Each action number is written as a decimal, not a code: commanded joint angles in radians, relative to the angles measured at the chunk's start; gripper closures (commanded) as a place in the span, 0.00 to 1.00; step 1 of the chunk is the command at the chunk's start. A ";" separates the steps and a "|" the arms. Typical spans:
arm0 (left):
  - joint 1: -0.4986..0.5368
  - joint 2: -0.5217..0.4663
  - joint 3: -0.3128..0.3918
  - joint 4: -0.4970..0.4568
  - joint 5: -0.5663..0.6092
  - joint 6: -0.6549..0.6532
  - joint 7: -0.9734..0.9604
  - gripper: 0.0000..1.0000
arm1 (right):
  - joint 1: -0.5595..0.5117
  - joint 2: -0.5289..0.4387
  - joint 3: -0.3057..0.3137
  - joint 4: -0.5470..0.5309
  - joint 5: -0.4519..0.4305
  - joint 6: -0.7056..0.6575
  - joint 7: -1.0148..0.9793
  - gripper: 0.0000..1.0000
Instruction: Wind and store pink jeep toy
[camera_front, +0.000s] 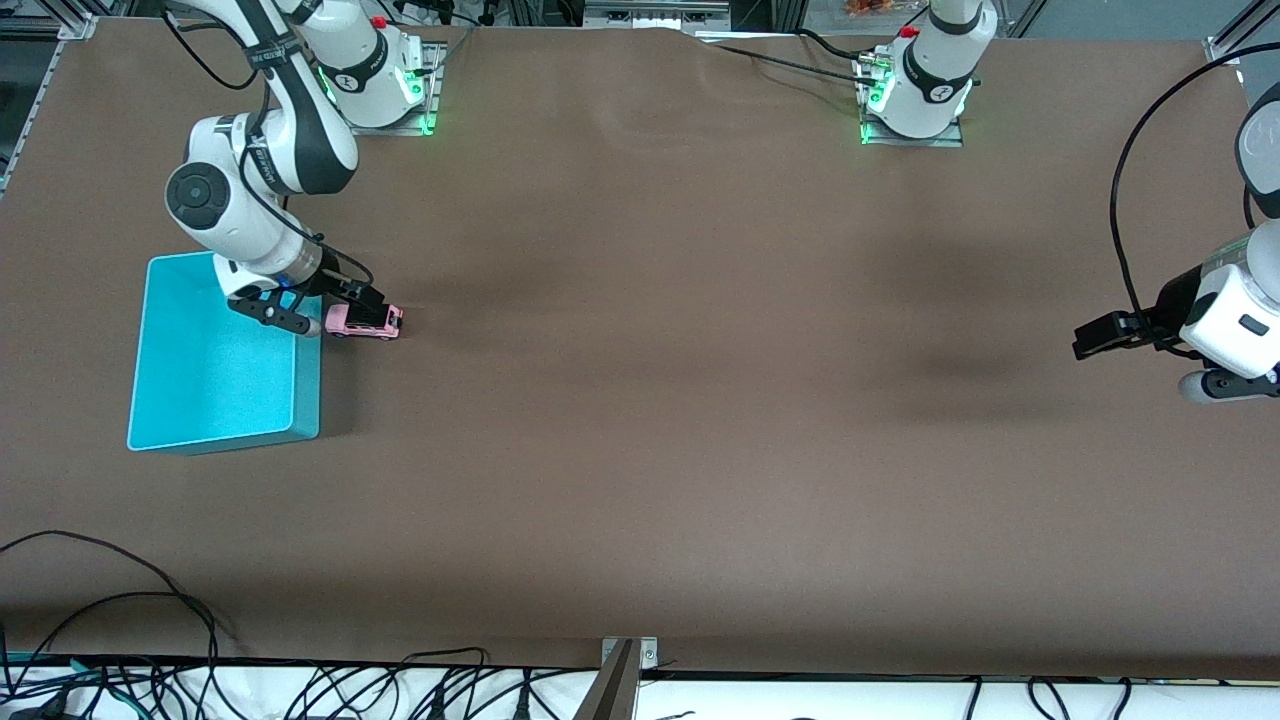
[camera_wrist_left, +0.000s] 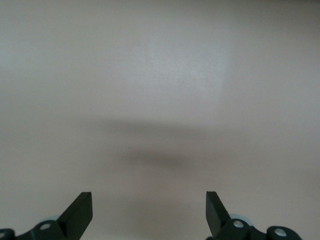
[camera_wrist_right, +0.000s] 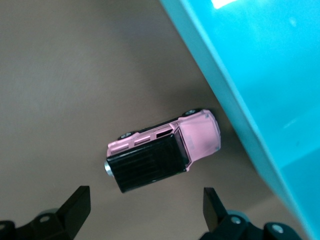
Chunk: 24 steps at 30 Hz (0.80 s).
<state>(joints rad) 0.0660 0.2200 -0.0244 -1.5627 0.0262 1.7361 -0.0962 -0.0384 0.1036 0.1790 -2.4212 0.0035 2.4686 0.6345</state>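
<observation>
The right gripper grips the pink jeep toy by its black roof (camera_wrist_right: 149, 162) next, to store it in the turquoise bin.
The pink jeep toy (camera_front: 365, 322) stands on the brown table right beside the turquoise bin (camera_front: 306, 400), on the side toward the left arm's end. In the right wrist view the jeep (camera_wrist_right: 162, 150) shows its black roof and pink hood, close to the bin's wall (camera_wrist_right: 260, 75). My right gripper (camera_front: 300, 322) hovers over the bin's edge next to the jeep, open and empty (camera_wrist_right: 145, 210); the jeep lies just ahead of its fingertips, not between them. My left gripper (camera_front: 1215, 385) waits at the left arm's end of the table, open and empty (camera_wrist_left: 149, 210).
The bin's inside shows nothing in it. Cables lie along the table edge nearest the front camera (camera_front: 300, 690). A metal bracket (camera_front: 625, 660) sits at the middle of that edge.
</observation>
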 joint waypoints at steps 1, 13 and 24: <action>0.005 -0.005 -0.006 -0.008 0.014 0.000 0.010 0.00 | -0.008 -0.021 0.014 -0.048 0.016 0.042 0.203 0.00; 0.005 0.001 -0.006 -0.008 0.018 0.002 0.010 0.00 | -0.017 0.030 0.014 -0.102 0.015 0.220 0.596 0.00; 0.003 0.002 -0.006 -0.008 0.020 0.002 0.010 0.00 | -0.032 0.084 0.014 -0.108 0.007 0.273 0.697 0.00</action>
<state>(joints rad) 0.0660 0.2256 -0.0245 -1.5676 0.0262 1.7361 -0.0962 -0.0605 0.1614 0.1836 -2.5168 0.0035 2.7056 1.3004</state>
